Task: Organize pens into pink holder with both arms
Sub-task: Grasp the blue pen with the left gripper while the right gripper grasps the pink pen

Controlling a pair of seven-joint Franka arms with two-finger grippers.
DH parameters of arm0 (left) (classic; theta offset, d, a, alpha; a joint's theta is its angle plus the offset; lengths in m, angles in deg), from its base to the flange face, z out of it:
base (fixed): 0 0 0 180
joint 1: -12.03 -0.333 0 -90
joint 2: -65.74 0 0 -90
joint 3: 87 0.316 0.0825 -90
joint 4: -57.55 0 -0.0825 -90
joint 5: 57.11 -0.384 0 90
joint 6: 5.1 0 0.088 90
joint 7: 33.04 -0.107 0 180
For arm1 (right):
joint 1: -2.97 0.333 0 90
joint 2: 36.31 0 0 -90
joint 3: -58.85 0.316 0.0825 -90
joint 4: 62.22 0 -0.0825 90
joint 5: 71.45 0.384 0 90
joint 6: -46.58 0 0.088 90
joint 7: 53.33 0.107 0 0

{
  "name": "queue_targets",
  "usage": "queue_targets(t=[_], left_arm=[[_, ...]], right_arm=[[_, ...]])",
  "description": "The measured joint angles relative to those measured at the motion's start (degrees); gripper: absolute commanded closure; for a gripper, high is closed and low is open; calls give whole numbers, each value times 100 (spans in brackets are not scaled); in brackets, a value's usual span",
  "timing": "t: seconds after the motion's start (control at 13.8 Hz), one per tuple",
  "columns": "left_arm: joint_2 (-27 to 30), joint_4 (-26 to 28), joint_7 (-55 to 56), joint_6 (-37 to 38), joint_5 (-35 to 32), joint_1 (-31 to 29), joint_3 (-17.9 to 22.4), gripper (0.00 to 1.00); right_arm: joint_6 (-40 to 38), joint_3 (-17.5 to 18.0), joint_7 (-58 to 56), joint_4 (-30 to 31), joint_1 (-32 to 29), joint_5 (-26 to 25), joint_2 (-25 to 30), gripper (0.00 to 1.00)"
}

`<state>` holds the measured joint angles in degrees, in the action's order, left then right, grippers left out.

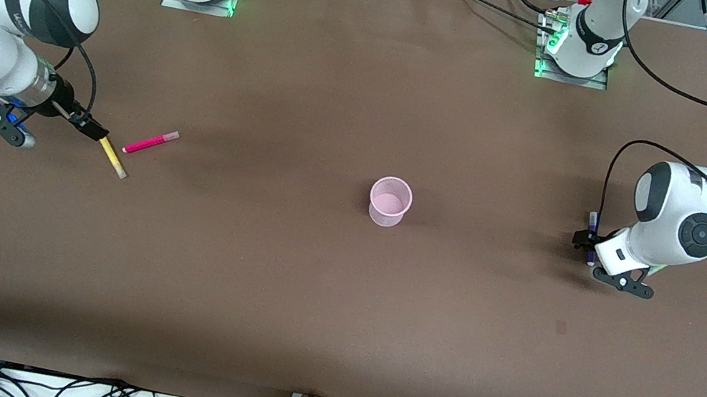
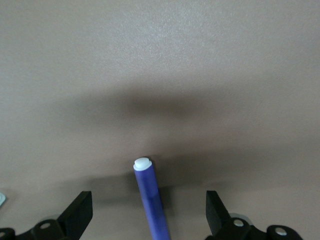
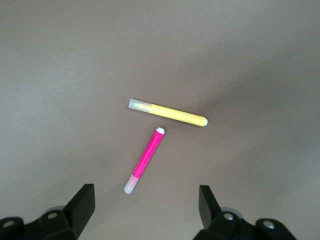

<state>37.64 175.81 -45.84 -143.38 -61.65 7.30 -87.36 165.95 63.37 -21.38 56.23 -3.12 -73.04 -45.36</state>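
I should close my left gripper on the dark purple pen (image 2: 153,202) now. My left gripper's fingers are beside the pen, behind its white end (image 2: 142,164).
The pink holder (image 1: 389,201) stands upright near the table's middle, with no pen showing in it. The yellow pen (image 1: 112,157) and the magenta pen (image 1: 150,141) lie side by side at the right arm's end. My right gripper (image 1: 91,129) is open and empty over the table just beside them. In the right wrist view (image 3: 145,205) the yellow pen (image 3: 167,113) and the magenta pen (image 3: 145,160) lie ahead of its jaws. My left gripper (image 1: 586,241) is open, low over the dark purple pen (image 1: 591,230). That pen (image 2: 150,200) lies between the open fingers (image 2: 80,212), untouched.
A light green sliver (image 1: 657,269), most likely the green pen, shows under the left arm's wrist and is mostly hidden. The brown table (image 1: 333,311) stretches wide around the holder. Cables lie along the edge nearest the front camera.
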Motion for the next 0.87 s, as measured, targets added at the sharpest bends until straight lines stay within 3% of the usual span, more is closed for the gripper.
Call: queue_targets(t=[0.07, 0.29, 0.36, 0.65, 0.73, 0.87], left_arm=[[-26, 0, 0, -14, 0, 0, 0, 0], [-37, 0, -2, -23, 0, 0, -3, 49], [-37, 0, -2, -28, 0, 0, -3, 70], [-55, 0, -2, -34, 0, -1, -2, 88], [-79, -1, -2, -35, 0, -3, 0, 99], [-100, -10, -4, -39, 0, -4, 2, 100]], right_arm=[[19, 0, 99, 7, 1, 0, -86, 8], [306, 4, 304, 133, 12, 0, -339, 8], [538, 5, 324, 256, 14, 0, -403, 8], [1868, 5, 355, 1028, 15, 0, -609, 7], [2014, 5, 365, 1109, 15, 0, -670, 8], [2279, 5, 387, 1146, 15, 0, -798, 8]])
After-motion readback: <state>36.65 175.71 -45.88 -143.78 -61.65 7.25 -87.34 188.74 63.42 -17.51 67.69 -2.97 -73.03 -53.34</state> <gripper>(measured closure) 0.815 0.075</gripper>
